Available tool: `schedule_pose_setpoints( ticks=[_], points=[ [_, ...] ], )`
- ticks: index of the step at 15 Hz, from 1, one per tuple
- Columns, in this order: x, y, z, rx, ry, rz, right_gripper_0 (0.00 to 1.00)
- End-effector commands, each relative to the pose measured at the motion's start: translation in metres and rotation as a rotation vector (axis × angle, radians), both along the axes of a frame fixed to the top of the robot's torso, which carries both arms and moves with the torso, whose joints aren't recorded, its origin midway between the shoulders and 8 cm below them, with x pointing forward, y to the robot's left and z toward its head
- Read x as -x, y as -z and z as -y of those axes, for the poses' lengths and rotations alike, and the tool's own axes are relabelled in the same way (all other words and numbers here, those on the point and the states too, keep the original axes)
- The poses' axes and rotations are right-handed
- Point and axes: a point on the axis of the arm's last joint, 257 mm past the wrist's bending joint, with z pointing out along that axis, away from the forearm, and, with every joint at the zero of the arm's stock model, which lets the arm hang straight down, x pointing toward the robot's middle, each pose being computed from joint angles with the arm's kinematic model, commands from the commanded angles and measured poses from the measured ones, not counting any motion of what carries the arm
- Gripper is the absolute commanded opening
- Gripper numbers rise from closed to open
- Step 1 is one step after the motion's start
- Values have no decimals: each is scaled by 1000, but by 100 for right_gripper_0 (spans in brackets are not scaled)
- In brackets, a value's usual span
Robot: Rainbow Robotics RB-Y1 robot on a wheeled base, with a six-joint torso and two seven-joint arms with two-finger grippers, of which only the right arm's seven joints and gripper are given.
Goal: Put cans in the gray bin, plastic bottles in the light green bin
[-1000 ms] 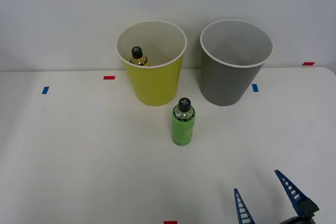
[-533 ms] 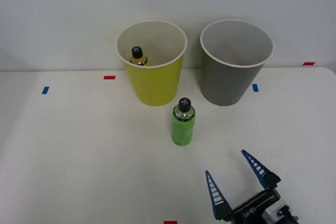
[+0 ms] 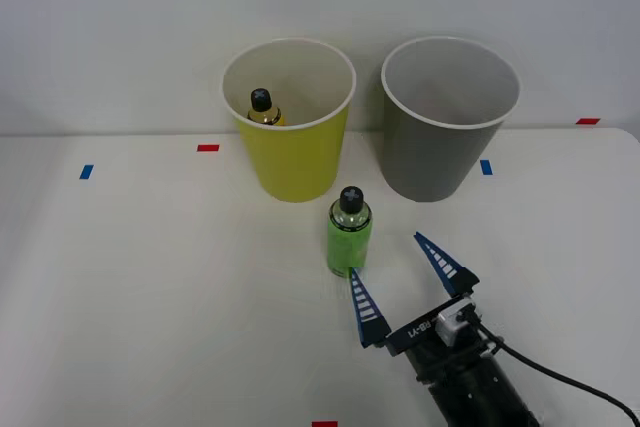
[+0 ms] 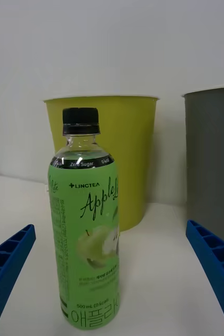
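Observation:
My right gripper is going to grab the green bottle by its labelled body [image 3: 349, 241] [image 4: 86, 212] next. Then it can drop the bottle into the light green bin.
A bright green plastic bottle [image 3: 348, 238] with a black cap stands upright on the white table, just in front of the light green bin [image 3: 291, 127]. An amber-yellow bottle [image 3: 263, 109] with a black cap stands inside that bin. To its right stands the gray bin [image 3: 446, 122]. My right gripper [image 3: 405, 272] is open, low over the table, a little to the near right of the green bottle, with its left fingertip close beside the bottle's base. The wrist view has the labelled green bottle [image 4: 86, 226] standing between my blue fingers [image 4: 7, 262], in front of the light green bin [image 4: 114, 157] and the gray bin [image 4: 214, 157].
Small red and blue tape marks [image 3: 208, 148] dot the table [image 3: 150, 287]. A pale wall rises right behind the bins. Open table surface lies left of the bottle and along the front.
My right gripper has come forward and to the left from the near right corner, up to the green bottle, staying open. The bottles and bins have not moved.

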Motion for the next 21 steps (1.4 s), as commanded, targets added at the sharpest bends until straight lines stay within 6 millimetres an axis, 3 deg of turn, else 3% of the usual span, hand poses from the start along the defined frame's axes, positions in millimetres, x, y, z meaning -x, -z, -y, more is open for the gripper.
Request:
schedule_pose_setpoints(
  ticks=[1,10,21],
  points=[
    [-13,-8,-13,-7,-11,-1,100],
    [-40,-10,-32,8,-3,-47,100],
    [-43,-10,-35,-2,-3,-64,100]
  ],
)
